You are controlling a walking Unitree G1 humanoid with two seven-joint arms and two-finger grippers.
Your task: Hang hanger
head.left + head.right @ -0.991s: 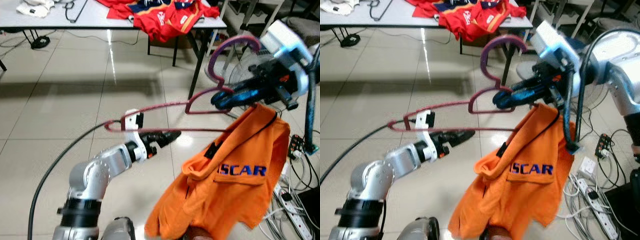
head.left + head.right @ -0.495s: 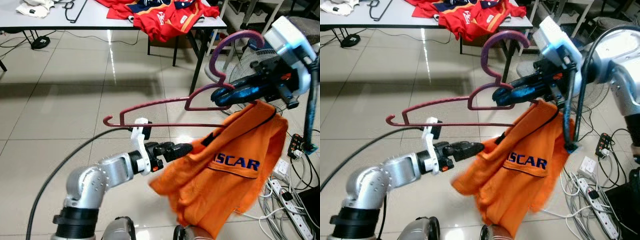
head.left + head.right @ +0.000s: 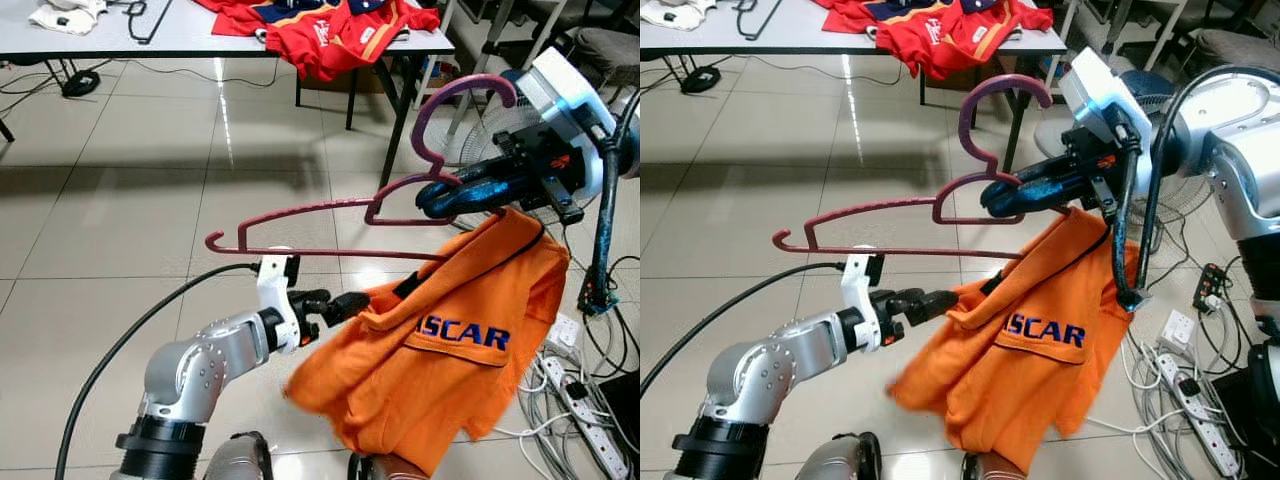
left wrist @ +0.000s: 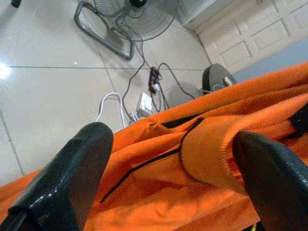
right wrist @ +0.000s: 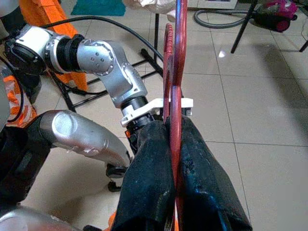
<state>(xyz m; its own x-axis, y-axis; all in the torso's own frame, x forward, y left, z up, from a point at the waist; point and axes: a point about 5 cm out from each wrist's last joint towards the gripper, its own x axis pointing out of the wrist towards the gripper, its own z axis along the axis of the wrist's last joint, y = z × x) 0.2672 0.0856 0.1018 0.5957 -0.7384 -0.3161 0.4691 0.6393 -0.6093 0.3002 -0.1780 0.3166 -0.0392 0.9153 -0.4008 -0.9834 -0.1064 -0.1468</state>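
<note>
The shirt's body (image 3: 425, 390) hangs slack below the hanger. So my left gripper pinches the shirt by its collar edge (image 3: 376, 308) next, since that edge stands out in a fold.
A dark red plastic hanger (image 3: 320, 212) is held level in the air, hook (image 3: 455, 95) upward. My right gripper (image 3: 440, 197) is shut on it just below the hook; in the right wrist view the fingers (image 5: 149, 163) clamp the red bar. An orange shirt (image 3: 455, 350) lettered ISCAR hangs from the hanger's right end under that gripper. My left gripper (image 3: 345, 303) sits below the hanger bar at the shirt's collar edge. In the left wrist view its fingers (image 4: 72, 178) stand wide apart, open, with orange fabric (image 4: 192, 159) between them.
A grey table (image 3: 200, 42) at the back holds red shirts (image 3: 330, 30) and a white cloth (image 3: 70, 15). A floor fan (image 3: 480, 140) stands behind the hanger. A black cable loops down from my right arm at right, with power strips and cables (image 3: 590, 440) on the tiles.
My left gripper dropped from under the hanger bar to the shirt's collar. The shirt's lower edge swung out to the left, then partly back. The right gripper kept its hold.
</note>
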